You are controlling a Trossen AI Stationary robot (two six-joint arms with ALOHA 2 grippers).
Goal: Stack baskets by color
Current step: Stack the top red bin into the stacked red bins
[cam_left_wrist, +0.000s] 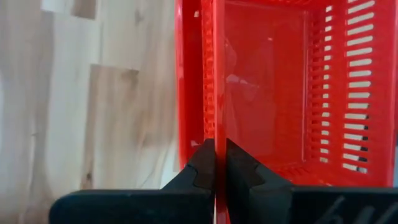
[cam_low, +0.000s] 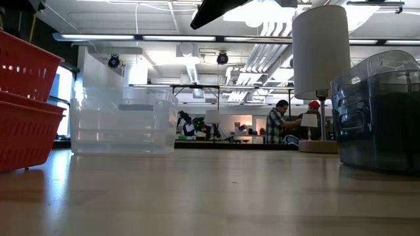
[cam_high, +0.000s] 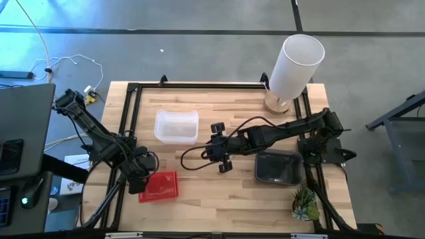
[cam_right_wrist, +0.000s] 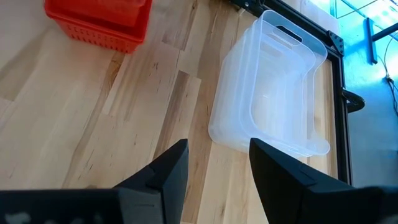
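I need to open my left gripper: the upper red basket's side in my fingers sits inside the lower red basket's rim, so it would rest nested.
Two red mesh baskets sit one inside the other near the table's front left; in the low view the upper red basket stands slanted above the lower red basket. My left gripper is shut on the stack's left wall. Nested clear baskets rest on their bottoms at the far left centre. Dark grey baskets stand at the right. My right gripper hangs open above the bare middle of the table, its fingers holding nothing. My left gripper pinches the upper red basket's left side wall at its rim, one finger outside that wall and one inside the basket. The fingers come from above, pointing steeply down. The outer basket's wall runs just beside the held one.
A tall white cylinder on a wooden foot stands at the far right corner. A small green plant sits at the near right corner. A black frame borders the table. Bare wood lies between the baskets.
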